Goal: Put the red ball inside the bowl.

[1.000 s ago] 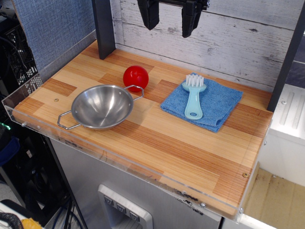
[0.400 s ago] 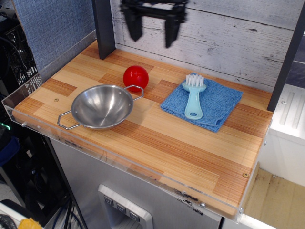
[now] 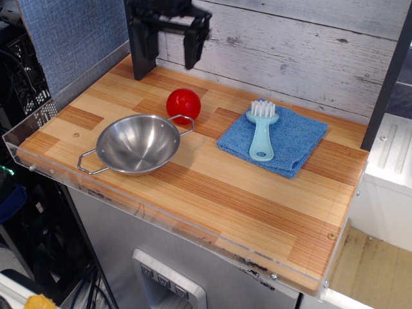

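My gripper will take hold of the red ball by its round sides next, so that it can put the ball inside the steel bowl (image 3: 138, 143).
The glossy red ball (image 3: 183, 104) rests on the wooden table, just behind the right handle of the bowl. The shiny steel bowl (image 3: 138, 143) with two wire loop handles sits empty at the front left. My black gripper (image 3: 171, 59) hangs open in the air at the back left, above and behind the ball, with its two fingers pointing down and nothing between them.
A light blue brush (image 3: 261, 131) lies on a folded blue cloth (image 3: 273, 139) right of the ball. A dark post (image 3: 140, 38) stands at the back left by the gripper, another at the right edge (image 3: 385, 84). A clear plastic rim (image 3: 38, 129) borders the table.
My gripper has moved left along the back wall, from above the brush area to above the ball's left side, and has come a little lower. The ball, bowl and brush have not moved.
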`<state>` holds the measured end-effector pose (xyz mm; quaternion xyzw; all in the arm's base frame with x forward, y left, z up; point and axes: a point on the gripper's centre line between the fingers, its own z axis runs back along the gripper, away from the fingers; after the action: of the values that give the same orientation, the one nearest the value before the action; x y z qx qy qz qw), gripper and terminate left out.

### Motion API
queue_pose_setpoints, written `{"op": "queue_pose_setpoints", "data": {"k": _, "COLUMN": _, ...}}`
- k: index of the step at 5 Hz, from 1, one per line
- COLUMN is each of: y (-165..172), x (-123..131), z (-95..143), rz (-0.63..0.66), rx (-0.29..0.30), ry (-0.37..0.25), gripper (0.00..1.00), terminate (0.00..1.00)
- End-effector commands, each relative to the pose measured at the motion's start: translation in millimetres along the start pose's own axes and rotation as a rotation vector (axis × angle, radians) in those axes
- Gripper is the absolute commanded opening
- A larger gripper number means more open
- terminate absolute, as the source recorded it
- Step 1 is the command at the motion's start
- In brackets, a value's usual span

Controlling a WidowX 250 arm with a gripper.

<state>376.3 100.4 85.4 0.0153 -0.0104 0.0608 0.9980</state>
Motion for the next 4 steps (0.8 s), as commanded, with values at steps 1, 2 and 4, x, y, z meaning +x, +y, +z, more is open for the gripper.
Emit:
{"op": "queue_pose_setpoints", "data": {"k": 1, "y": -2, "x": -1, "z": 5, "rz": -0.011, "rx": 0.033, "ry": -0.024, "gripper": 1.0, "terminate": 0.0}}
{"op": "queue_pose_setpoints", "data": {"k": 2, "y": -5, "x": -3, "z": 2, "rz": -0.015, "rx": 0.036, "ry": -0.016, "gripper": 1.0, "terminate": 0.0}}
{"op": "queue_pose_setpoints", "data": {"k": 4, "y": -2, "x": -2, "z": -17, "rz": 0.015, "rx": 0.038, "ry": 0.039, "gripper": 1.0, "terminate": 0.0}}
